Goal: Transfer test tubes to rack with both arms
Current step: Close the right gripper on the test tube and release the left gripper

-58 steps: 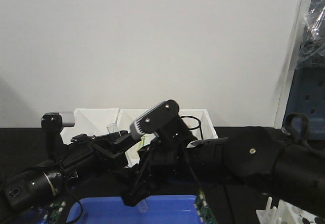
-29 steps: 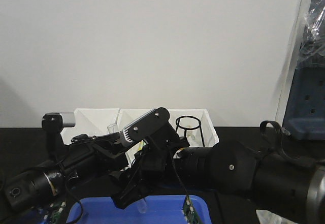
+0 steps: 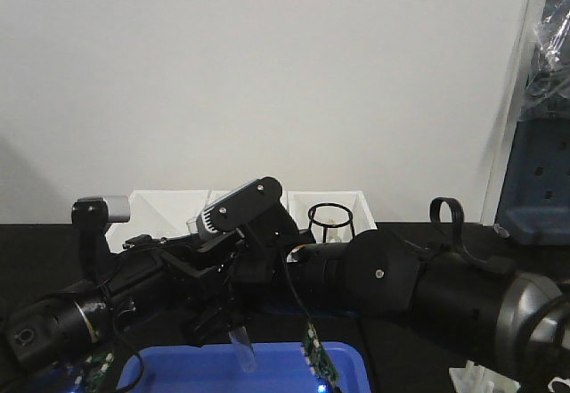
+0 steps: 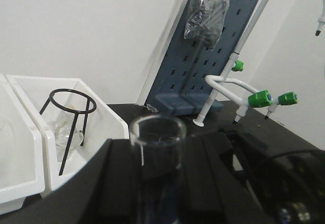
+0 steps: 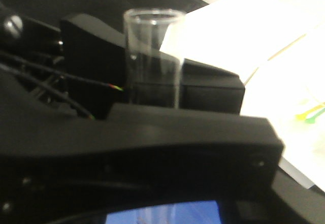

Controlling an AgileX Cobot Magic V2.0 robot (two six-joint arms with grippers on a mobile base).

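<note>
Next, my right gripper grabs the test tube by its body below its rim [image 5: 154, 84], which leaves the test tube's open rim [image 5: 155, 16] free on the way to the rack.
A clear test tube [image 4: 157, 132] stands between the black jaws of my left gripper [image 4: 157, 155], which is shut on it. In the front view the same test tube [image 3: 241, 347] slants down over the blue tray, its rim hidden behind the arms. My left gripper [image 3: 212, 255] holds its upper part. My right gripper [image 3: 218, 317] has come in from the right around the tube's lower part; its grip is hidden. In the right wrist view a black finger [image 5: 152, 132] crosses in front of the test tube [image 5: 152, 56]. The white rack [image 3: 476, 377] shows only its pegs at the bottom right.
A blue tray [image 3: 178, 371] lies under the grippers. White bins [image 3: 169, 204] line the back, one holding a black ring stand [image 3: 330, 216]. A blue pegboard [image 4: 213, 71] and white taps with green knobs [image 4: 261, 99] stand to the right.
My right arm has swung left, bringing its gripper in under my left gripper. More of the tube's lower end now shows. The left arm has stayed put.
</note>
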